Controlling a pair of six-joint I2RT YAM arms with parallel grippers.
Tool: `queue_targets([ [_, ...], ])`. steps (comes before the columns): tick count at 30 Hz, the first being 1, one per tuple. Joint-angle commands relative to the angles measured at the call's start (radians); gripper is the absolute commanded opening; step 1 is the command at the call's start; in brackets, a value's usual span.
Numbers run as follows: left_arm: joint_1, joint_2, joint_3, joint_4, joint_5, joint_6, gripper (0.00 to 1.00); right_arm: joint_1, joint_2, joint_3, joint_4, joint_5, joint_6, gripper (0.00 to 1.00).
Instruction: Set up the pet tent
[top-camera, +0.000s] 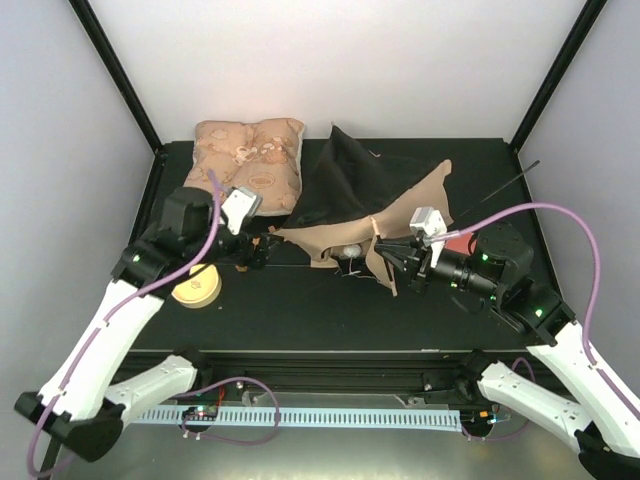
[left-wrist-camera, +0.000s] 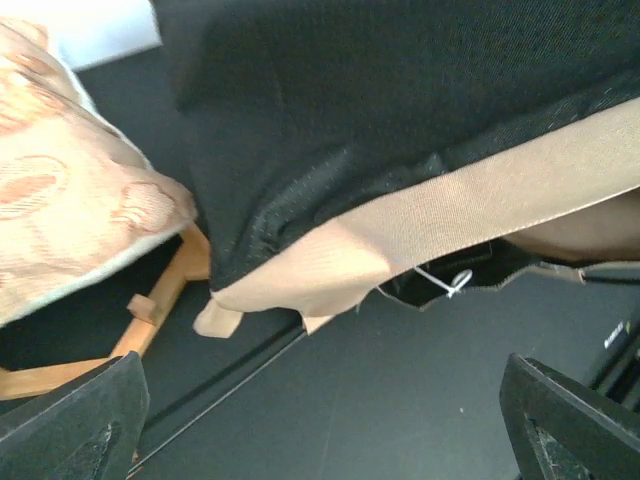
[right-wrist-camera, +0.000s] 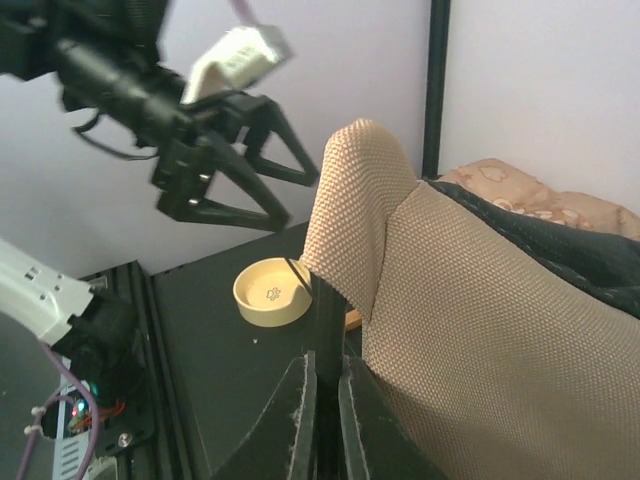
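Observation:
Next, the left gripper grabs the pet tent (top-camera: 372, 195) by its tan corner near the cushion, while the right gripper is shut at the other tan edge.
The pet tent (top-camera: 372, 195) lies crumpled mid-table, tan canvas with black lining, and a white pom-pom (top-camera: 350, 250) shows at its near edge. My right gripper (top-camera: 392, 262) is at the tent's near right side. In the right wrist view the right gripper (right-wrist-camera: 325, 395) is shut on a thin black pole (right-wrist-camera: 322, 320) that runs up into the tan fabric (right-wrist-camera: 460, 330). My left gripper (top-camera: 262, 250) stands open just left of the tent's tan corner (left-wrist-camera: 300, 280), with nothing between its fingers (left-wrist-camera: 85, 420). Another thin pole (top-camera: 498, 190) sticks out at the far right.
A beige floral cushion (top-camera: 250, 152) lies at the back left, touching the tent. A pale yellow pet bowl (top-camera: 197, 286) sits near my left arm. A light wooden frame piece (left-wrist-camera: 150, 312) shows under the cushion. Black corner posts (top-camera: 115, 70) and white walls enclose the table.

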Motion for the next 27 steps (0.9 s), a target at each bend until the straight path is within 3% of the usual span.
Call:
queue_targets([
  [1,0.062,0.102,-0.010,0.029,0.225,0.135,0.97,-0.005,-0.034,-0.019,0.014,-0.058,-0.100,0.01],
  [16,0.133,0.581,0.022,0.061,0.277,0.247,0.79,-0.004,-0.072,-0.023,-0.054,-0.075,-0.201,0.01],
  [21,0.138,0.639,0.030,0.083,0.260,0.221,0.76,-0.004,-0.083,-0.029,-0.049,-0.071,-0.196,0.01],
  [25,0.141,0.613,0.050,0.081,0.284,0.232,0.47,-0.004,-0.090,-0.034,-0.045,-0.048,-0.187,0.01],
  [27,0.141,0.588,0.045,0.100,0.314,0.234,0.44,-0.004,-0.092,-0.034,-0.043,-0.033,-0.189,0.01],
])
